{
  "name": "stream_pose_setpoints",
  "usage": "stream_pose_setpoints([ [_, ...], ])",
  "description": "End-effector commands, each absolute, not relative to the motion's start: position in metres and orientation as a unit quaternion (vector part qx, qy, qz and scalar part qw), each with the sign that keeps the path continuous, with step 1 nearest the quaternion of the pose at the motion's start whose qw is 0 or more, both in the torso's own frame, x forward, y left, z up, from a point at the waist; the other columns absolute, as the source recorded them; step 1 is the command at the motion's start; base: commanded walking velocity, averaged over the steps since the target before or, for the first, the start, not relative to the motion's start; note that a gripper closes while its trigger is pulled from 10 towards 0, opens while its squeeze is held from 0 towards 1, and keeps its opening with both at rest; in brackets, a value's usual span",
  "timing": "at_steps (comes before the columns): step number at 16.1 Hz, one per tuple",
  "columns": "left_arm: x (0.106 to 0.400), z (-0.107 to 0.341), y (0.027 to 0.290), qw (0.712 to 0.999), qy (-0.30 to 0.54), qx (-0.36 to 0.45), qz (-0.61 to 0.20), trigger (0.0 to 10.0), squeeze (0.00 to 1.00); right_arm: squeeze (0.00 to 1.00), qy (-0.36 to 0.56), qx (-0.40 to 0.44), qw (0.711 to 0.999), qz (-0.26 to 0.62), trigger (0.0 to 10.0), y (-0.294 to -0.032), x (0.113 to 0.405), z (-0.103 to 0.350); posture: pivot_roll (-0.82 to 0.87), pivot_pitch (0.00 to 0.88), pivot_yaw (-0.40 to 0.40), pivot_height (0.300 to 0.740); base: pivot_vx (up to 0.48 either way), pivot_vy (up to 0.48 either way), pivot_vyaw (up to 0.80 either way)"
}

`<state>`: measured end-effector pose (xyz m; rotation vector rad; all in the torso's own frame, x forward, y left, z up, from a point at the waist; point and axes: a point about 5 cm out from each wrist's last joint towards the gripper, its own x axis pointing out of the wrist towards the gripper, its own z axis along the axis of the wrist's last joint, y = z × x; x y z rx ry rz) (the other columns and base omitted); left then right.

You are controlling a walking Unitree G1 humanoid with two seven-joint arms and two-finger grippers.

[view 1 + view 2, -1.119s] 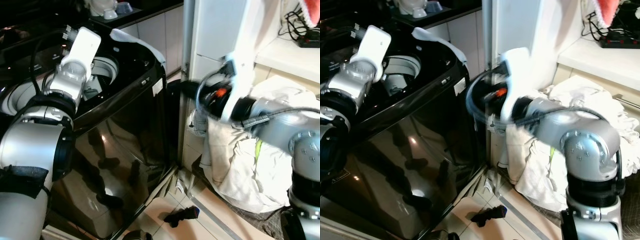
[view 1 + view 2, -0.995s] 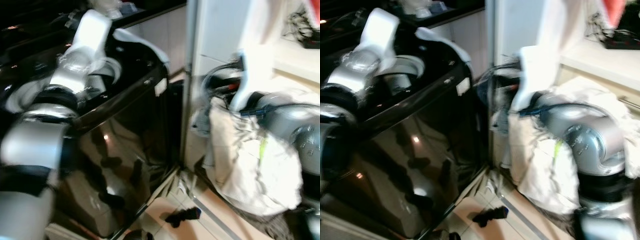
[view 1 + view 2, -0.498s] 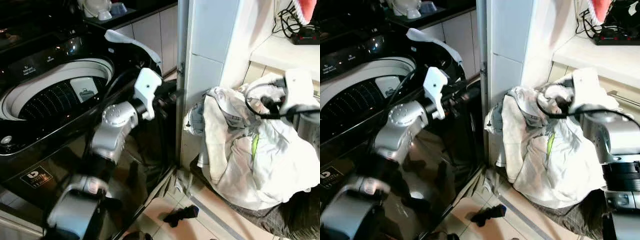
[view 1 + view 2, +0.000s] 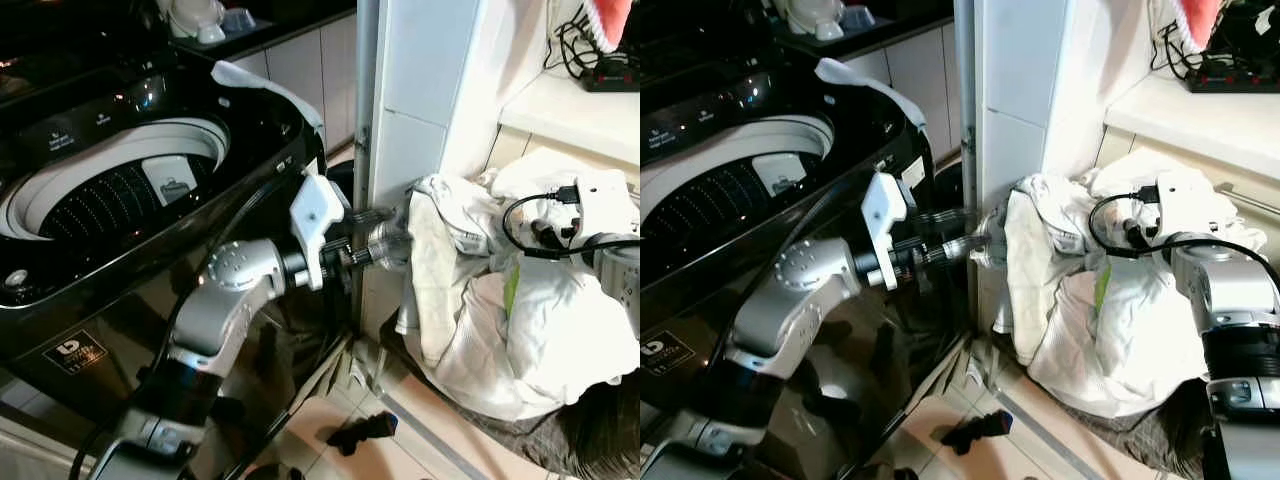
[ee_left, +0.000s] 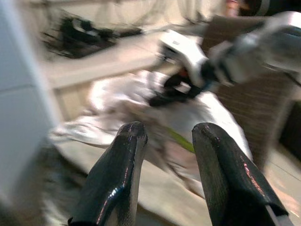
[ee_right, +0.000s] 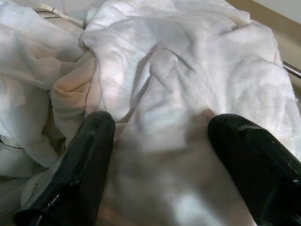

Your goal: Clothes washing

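Note:
The garment has a raised fold (image 6: 162, 122) standing between my right gripper's open fingers while the cloth around it lies slack, so I should grab it there next.
A heap of white clothes (image 4: 480, 310) fills a dark woven basket (image 4: 590, 440) to the right of the black top-loading washer (image 4: 200, 300), whose drum (image 4: 110, 195) stands open. My left gripper (image 4: 395, 232) reaches across from the washer's front corner to the heap's left edge. In the left wrist view its fingers (image 5: 120, 174) are open with nothing between them. My right gripper (image 6: 160, 127) hangs just above the top of the heap, its fingers spread wide over crumpled white cloth (image 6: 178, 70). The right wrist (image 4: 605, 200) sits over the heap's upper right.
A white tiled pillar (image 4: 420, 90) stands between washer and basket. A white cloth (image 4: 250, 80) lies on the washer's back corner. A dark sock (image 4: 362, 432) lies on the tiled floor. A counter (image 4: 570, 110) with a power strip (image 4: 610, 75) runs behind the basket.
My left arm has swung away from the washer drum and stretched right to the heap's edge. My right arm has come down from in front of the pillar onto the top of the heap.

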<state>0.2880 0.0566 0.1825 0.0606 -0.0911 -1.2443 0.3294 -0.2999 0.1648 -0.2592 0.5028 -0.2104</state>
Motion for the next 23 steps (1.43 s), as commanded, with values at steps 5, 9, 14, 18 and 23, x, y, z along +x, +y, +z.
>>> stream_pose_setpoints([
  [5,0.281,0.183,0.058,0.794,-0.018,0.041,-0.607,10.0,0.0,0.0,0.288,-0.113,0.946,-0.1,0.6,-0.306,0.321,0.145,-0.1,0.0,0.089,0.74,0.0,0.0,0.0],
  [9,0.278,0.184,0.058,0.785,-0.017,0.042,-0.618,10.0,0.0,0.0,0.29,-0.098,0.948,-0.089,0.0,-0.304,0.321,0.144,-0.11,0.0,0.098,0.74,0.0,0.0,0.0],
  [14,0.279,0.185,0.059,0.787,-0.021,0.043,-0.615,10.0,0.0,0.0,0.289,-0.077,0.951,-0.076,0.0,-0.298,0.32,0.142,-0.11,0.0,0.094,0.74,0.0,0.0,0.0],
  [18,0.281,0.185,0.059,0.788,-0.02,0.044,-0.614,10.0,0.0,0.0,0.285,-0.074,0.953,-0.074,0.0,-0.296,0.319,0.144,-0.12,0.0,0.102,0.74,0.0,0.0,0.0],
  [23,0.287,0.188,0.061,0.802,-0.029,0.044,-0.594,10.0,0.0,0.0,0.241,-0.047,0.964,-0.101,0.0,-0.303,0.321,0.159,-0.11,0.0,0.1,0.74,0.0,0.0,0.0],
])
